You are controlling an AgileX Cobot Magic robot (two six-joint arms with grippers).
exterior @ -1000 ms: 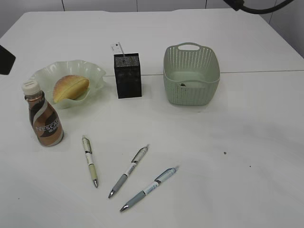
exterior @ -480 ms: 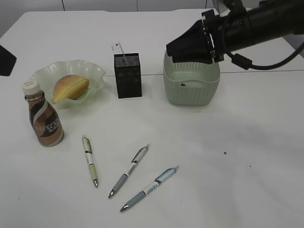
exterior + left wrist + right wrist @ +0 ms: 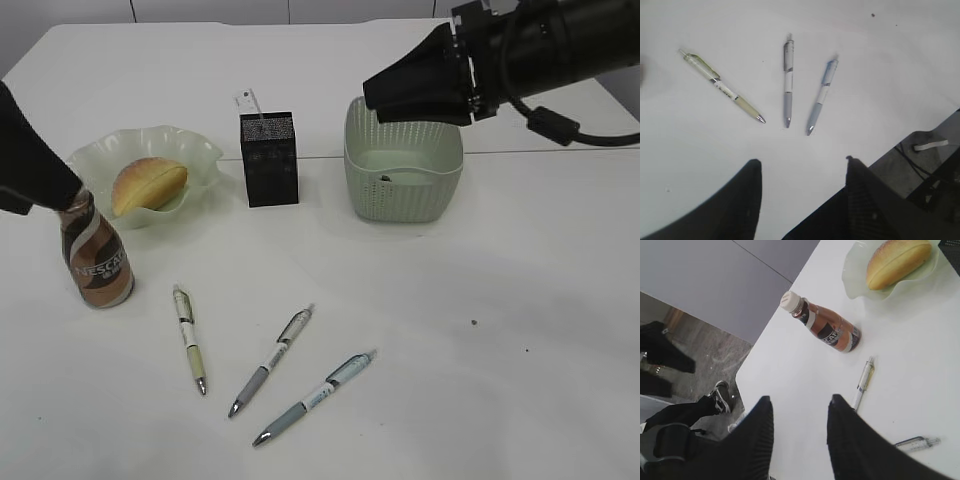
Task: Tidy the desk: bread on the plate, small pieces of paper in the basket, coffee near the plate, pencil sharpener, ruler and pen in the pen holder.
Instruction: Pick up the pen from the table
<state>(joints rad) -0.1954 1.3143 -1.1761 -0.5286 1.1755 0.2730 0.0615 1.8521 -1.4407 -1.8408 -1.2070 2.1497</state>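
Observation:
The grey pen's grey tip end [image 3: 245, 393] needs to drop into the pen holder. My left gripper should next grab the pen by its middle.
The bread [image 3: 148, 185] lies on the pale green plate [image 3: 205, 155], and the coffee bottle [image 3: 97, 262] stands in front of it. The black pen holder [image 3: 269, 160] holds a white ruler [image 3: 246, 102]. Three pens lie at the front: green [image 3: 189, 337], grey [image 3: 271, 359] and blue [image 3: 314, 396]. My left gripper [image 3: 62, 195] hangs over the table in front of the bottle. In the left wrist view it [image 3: 802, 160] is open and empty above bare table, short of the pens [image 3: 788, 82]. My right gripper [image 3: 375, 95] is high above the table, in front of the basket. In the right wrist view it [image 3: 800, 397] is open and empty.
A small dark item [image 3: 386, 180] lies inside the basket. The right wrist view shows the bottle [image 3: 822, 329], the bread [image 3: 897, 260], the table's left edge and floor beyond. The left wrist view shows the table's front edge [image 3: 900, 132] with cables below.
The right arm came in from the upper right and now hangs high over the table, blocking the view of part of the basket's far rim. The left arm has come in at the left edge, covering the bottle's cap.

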